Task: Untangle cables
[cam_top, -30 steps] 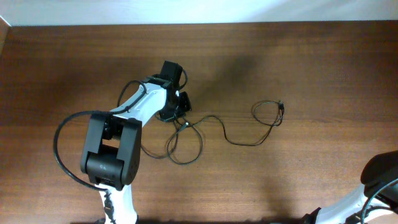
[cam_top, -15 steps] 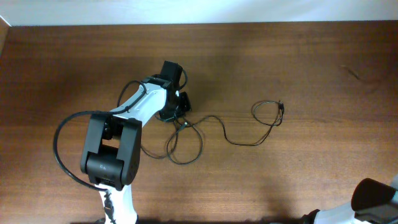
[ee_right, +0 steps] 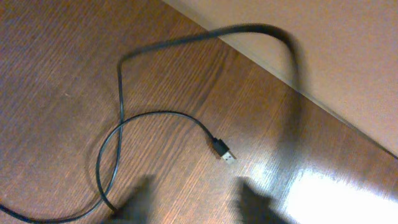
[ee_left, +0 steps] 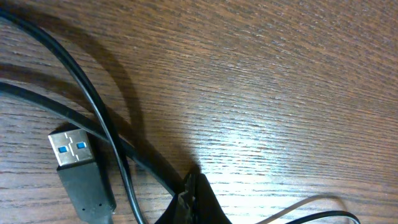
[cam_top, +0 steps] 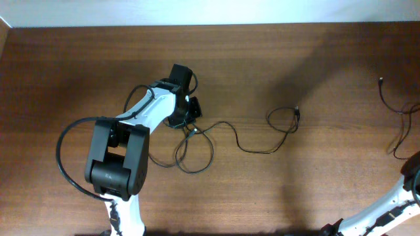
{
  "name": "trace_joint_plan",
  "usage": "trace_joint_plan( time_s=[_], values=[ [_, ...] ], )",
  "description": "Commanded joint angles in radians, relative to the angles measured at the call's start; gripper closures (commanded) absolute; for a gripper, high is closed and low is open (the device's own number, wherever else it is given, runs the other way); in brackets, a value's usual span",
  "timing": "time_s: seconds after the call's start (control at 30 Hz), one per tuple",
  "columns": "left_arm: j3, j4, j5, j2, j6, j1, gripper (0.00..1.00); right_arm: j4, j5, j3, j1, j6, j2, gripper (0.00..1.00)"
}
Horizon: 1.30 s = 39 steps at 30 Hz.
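Observation:
My left gripper is ready to release the black cable: my fingers are close above the flat table, and the cable would rest at the tangle if I opened now.
A tangle of thin black cables [cam_top: 194, 149] lies left of centre. One strand runs right to a small loop [cam_top: 282, 119] ending in a plug [cam_top: 297, 110]. My left gripper [cam_top: 189, 119] sits at the top of the tangle; in the left wrist view its fingertips [ee_left: 196, 194] are shut, with a black cable [ee_left: 134, 149] running into them beside a USB plug [ee_left: 73, 149]. A separate cable [cam_top: 396, 117] lies at the far right. My right gripper [ee_right: 196, 202] hangs open above it, blurred and holding nothing, just below that cable's small plug [ee_right: 225, 151].
The left arm's body [cam_top: 118, 164] stands over the table's front left, with its thick black wiring [cam_top: 64, 167] looping out. The right arm [cam_top: 408, 193] enters at the bottom right corner. In the right wrist view the table's edge [ee_right: 292, 93] runs diagonally close to the cable.
The right gripper has gone from shut to open. A cable that was not on the table a second ago now lies by the right edge. The left arm has stayed still.

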Motion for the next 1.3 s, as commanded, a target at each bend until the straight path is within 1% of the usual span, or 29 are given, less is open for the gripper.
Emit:
trace_joint_plan(
  time_s=[0.0,0.1,0.13,0.17,0.2,0.27,0.33,0.37,0.4,0.47,0.5,0.53,0.57,0.6,0.63,0.7,0.77,0.8,0.87,0.9,1.0,1.07,1.1,1.13,1.17,1.23,1.27],
  values=[
    [-0.039,-0.005,-0.066,0.029,0.019,0.003,1.00,-0.010,-0.052,0.006,0.010,0.040,-0.055,0.01],
    [-0.038,-0.004,-0.066,0.029,0.019,0.003,1.00,-0.031,-0.058,0.021,0.040,0.069,-0.147,0.02],
    [-0.039,-0.004,-0.066,0.029,0.019,0.003,0.98,-0.032,-0.057,0.022,0.051,0.069,-0.185,0.02],
    [-0.039,-0.004,-0.066,0.029,0.019,0.003,0.88,-0.031,-0.057,0.022,0.061,0.069,-0.215,0.02],
    [-0.039,-0.004,-0.066,0.029,0.019,0.003,0.83,-0.035,-0.052,0.022,0.081,0.069,-0.274,0.02],
    [-0.039,-0.005,-0.066,0.029,0.019,0.003,0.83,-0.046,-0.021,0.022,0.104,0.079,-0.351,0.02],
    [-0.039,-0.005,-0.066,0.029,0.019,0.003,0.82,-0.088,0.026,0.022,0.106,0.156,-0.402,0.01],
    [-0.039,-0.005,-0.066,0.029,0.019,0.003,0.78,-0.134,0.017,0.022,0.105,0.196,-0.424,0.01],
    [-0.039,-0.005,-0.066,0.029,0.019,0.003,0.73,-0.177,-0.023,0.022,0.105,0.200,-0.435,0.01],
    [-0.039,-0.004,-0.066,0.029,0.019,0.003,0.57,-0.306,-0.227,0.021,0.114,0.199,-0.436,0.02],
    [-0.038,-0.004,-0.066,0.029,0.020,0.003,0.44,-0.355,-0.312,0.018,0.124,0.188,-0.433,0.02],
    [-0.038,-0.004,-0.067,0.029,0.021,0.003,0.29,-0.400,-0.383,0.014,0.135,0.188,-0.430,0.02],
    [-0.036,-0.004,-0.066,0.028,0.031,0.007,0.01,-0.450,-0.447,0.008,0.155,0.175,-0.428,0.02],
    [-0.029,-0.005,-0.063,0.027,0.053,0.014,0.01,-0.484,-0.486,0.001,0.178,0.133,-0.427,0.01],
    [0.000,-0.027,-0.030,0.021,0.103,0.034,0.00,-0.531,-0.495,-0.003,0.228,0.113,-0.427,0.01],
    [0.074,-0.101,0.025,-0.006,0.164,0.074,0.01,-0.580,-0.496,-0.003,0.331,0.116,-0.427,0.01],
    [0.149,-0.174,0.024,-0.047,0.202,0.107,0.01,-0.617,-0.496,-0.003,0.428,0.175,-0.427,0.01],
    [0.198,-0.214,0.024,-0.087,0.222,0.129,0.01,-0.624,-0.496,-0.006,0.513,0.241,-0.427,0.01],
    [0.240,-0.232,0.024,-0.154,0.225,0.155,0.01,-0.624,-0.501,-0.023,0.606,0.351,-0.427,0.02],
    [0.254,-0.230,0.024,-0.192,0.225,0.170,0.01,-0.624,-0.507,-0.039,0.652,0.381,-0.427,0.01],
    [0.266,-0.225,0.024,-0.300,0.225,0.212,0.01,-0.622,-0.536,-0.128,0.793,0.394,-0.427,0.01],
    [0.266,-0.226,0.024,-0.380,0.225,0.248,0.01,-0.590,-0.517,-0.251,0.914,0.507,-0.427,0.01],
    [0.266,-0.227,0.024,-0.399,0.225,0.257,0.01,-0.555,-0.496,-0.315,0.961,0.587,-0.427,0.01],
    [0.266,-0.230,0.024,-0.422,0.225,0.267,0.01,-0.512,-0.478,-0.408,1.019,0.746,-0.427,0.01],
    [0.266,-0.231,0.024,-0.430,0.225,0.270,0.01,-0.458,-0.477,-0.494,1.064,0.872,-0.427,0.01],
    [0.266,-0.245,0.024,-0.433,0.225,0.270,0.01,-0.339,-0.478,-0.640,1.133,1.039,-0.427,0.01],
    [0.266,-0.254,0.024,-0.432,0.225,0.270,0.01,-0.293,-0.477,-0.686,1.154,1.088,-0.427,0.01]
  ],
)
